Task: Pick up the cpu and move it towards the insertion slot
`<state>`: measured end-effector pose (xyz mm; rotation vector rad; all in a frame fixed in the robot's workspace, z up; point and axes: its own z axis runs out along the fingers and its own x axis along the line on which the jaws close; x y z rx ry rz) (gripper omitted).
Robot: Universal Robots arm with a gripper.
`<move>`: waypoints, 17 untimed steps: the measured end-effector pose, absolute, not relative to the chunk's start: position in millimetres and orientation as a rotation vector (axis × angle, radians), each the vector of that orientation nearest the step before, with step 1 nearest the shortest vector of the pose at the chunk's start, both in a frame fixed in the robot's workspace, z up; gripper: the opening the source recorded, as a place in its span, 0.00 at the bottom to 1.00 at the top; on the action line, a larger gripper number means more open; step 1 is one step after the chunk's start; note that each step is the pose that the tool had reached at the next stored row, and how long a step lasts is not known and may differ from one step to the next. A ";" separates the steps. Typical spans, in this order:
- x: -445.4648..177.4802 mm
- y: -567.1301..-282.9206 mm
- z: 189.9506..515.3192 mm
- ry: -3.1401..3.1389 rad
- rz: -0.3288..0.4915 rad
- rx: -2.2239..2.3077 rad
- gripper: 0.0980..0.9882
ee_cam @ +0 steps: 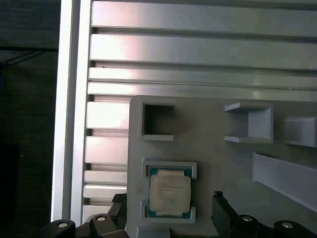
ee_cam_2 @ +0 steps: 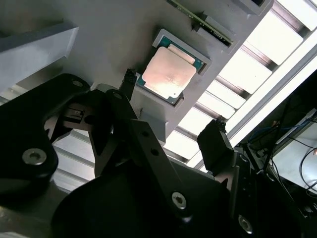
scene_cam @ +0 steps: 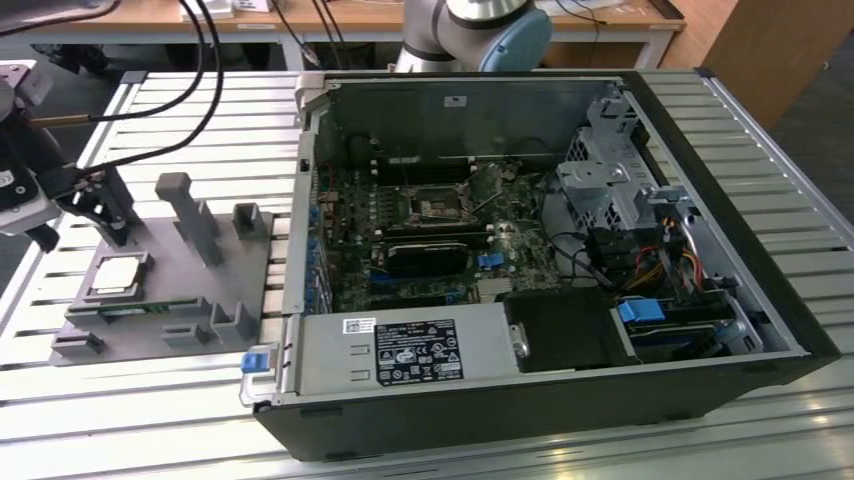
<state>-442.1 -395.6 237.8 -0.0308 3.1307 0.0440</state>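
Observation:
My open fingers stop short of the CPU, so they would miss if they closed now. My gripper needs to move down about 6 cm toward the CPU (ee_cam: 170, 192) in the fixture's shallow hollow (ee_cam: 169, 165) before it closes on the CPU.
The cpu (scene_cam: 118, 275) is a small square chip with a silvery top. It lies flat in a shallow recess of the grey fixture (scene_cam: 200, 300), on the exterior view's left. My gripper (scene_cam: 110, 232) hangs just above and behind the chip, open and holding nothing. In both wrist views the cpu (ee_cam_2: 168, 74) (ee_cam: 170, 192) sits in its pocket, roughly centred on the gap of the gripper (ee_cam_2: 173, 111) (ee_cam: 171, 210) and apart from both black fingers. The insertion slot (scene_cam: 438, 207) is the metal-framed square socket on the motherboard inside the open computer case.
Grey posts (scene_cam: 187, 215) rise from the fixture beside the chip. A green memory stick (scene_cam: 134, 307) lies in the fixture's front recess. The case wall (scene_cam: 304, 200) stands between fixture and motherboard. Black cables (scene_cam: 200, 90) hang over the slatted aluminium table (scene_cam: 160, 390).

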 end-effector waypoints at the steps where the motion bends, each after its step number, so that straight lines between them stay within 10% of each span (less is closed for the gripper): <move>1: -442.1 -395.6 236.0 3.131 0.044 -0.031 0.76; 17: -442.2 -398.3 214.7 3.128 0.032 -0.027 0.76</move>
